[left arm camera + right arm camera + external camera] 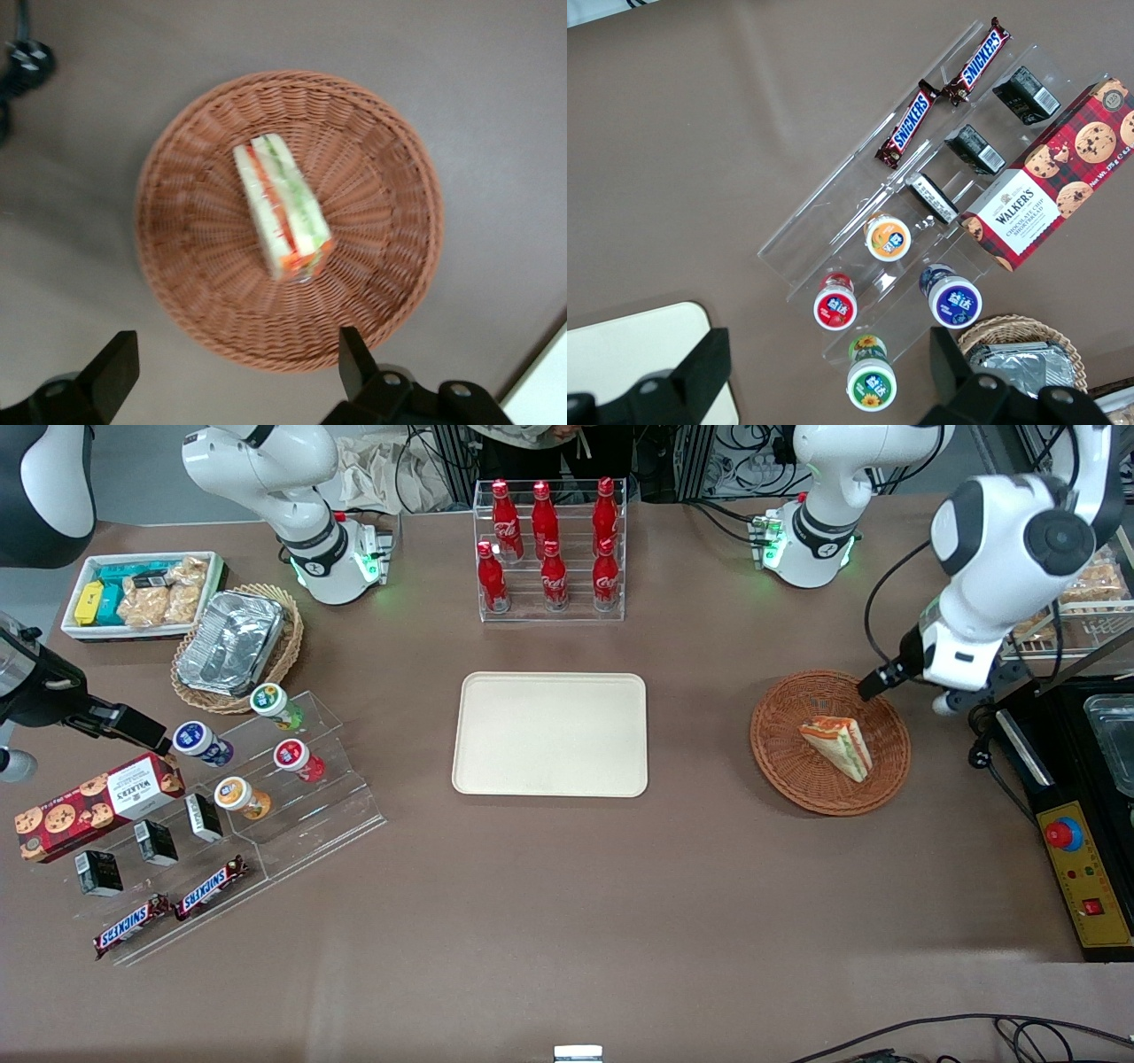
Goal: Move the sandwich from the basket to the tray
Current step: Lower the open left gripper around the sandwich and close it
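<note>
My left gripper grabs the flat, facing bread sides of the sandwich (838, 745) next, since this long wedge has its filling along the cut side.
The sandwich (838, 745) (282, 206), a pale bread wedge with red, orange and green layers, lies in the middle of the round reddish-brown basket (788, 757) (195, 292). My left gripper (235, 354) hangs open well above the basket's rim with nothing between its fingers. In the front view its hand (955, 664) is over the basket's edge toward the working arm's end of the table. The cream-beige tray (549, 733) lies flat at the table's middle with nothing on it, beside the basket toward the parked arm's end. A corner of the tray (545, 390) shows in the left wrist view.
A clear rack of red cola bottles (549, 549) stands farther from the camera than the tray. A yellow control box (1085, 868) and a wire shelf (1085, 602) sit at the working arm's end. An acrylic snack stand (292, 797), a foil-lined tan basket (235, 646) and a white bin (84, 589) are at the parked arm's end.
</note>
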You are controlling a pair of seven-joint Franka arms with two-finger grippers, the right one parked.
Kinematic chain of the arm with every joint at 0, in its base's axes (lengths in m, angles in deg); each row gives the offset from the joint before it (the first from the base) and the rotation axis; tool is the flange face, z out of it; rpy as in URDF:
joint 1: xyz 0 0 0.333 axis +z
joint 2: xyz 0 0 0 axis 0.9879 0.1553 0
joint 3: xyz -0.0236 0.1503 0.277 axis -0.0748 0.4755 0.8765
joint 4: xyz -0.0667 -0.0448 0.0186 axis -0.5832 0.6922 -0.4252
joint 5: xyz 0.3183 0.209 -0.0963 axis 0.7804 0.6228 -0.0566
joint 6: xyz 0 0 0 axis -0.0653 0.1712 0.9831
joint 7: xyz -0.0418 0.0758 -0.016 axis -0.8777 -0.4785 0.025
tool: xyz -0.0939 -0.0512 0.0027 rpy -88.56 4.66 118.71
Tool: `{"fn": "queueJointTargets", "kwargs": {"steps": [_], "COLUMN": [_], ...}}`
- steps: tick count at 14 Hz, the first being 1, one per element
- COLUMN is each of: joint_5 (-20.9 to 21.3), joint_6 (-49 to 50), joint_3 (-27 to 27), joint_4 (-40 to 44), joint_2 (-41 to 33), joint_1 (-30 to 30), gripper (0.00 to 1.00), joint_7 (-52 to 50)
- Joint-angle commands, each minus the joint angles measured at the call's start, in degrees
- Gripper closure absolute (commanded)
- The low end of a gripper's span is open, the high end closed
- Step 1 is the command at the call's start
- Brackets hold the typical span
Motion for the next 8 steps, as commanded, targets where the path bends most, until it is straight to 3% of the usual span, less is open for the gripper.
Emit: {"fn": "queueJointTargets", "kwargs": {"steps": [1, 8], "joint_5": [-2.4, -3.2], "joint_6": [-2.8, -11.3], "joint_3": [-0.3, -0.6], "joint_4": [0.4, -1.1], "joint_2": [2.5, 8.0], "joint_1": [1.2, 0.5], "gripper": [0.00, 0.00], "joint_7": [-1.3, -7.7]}}
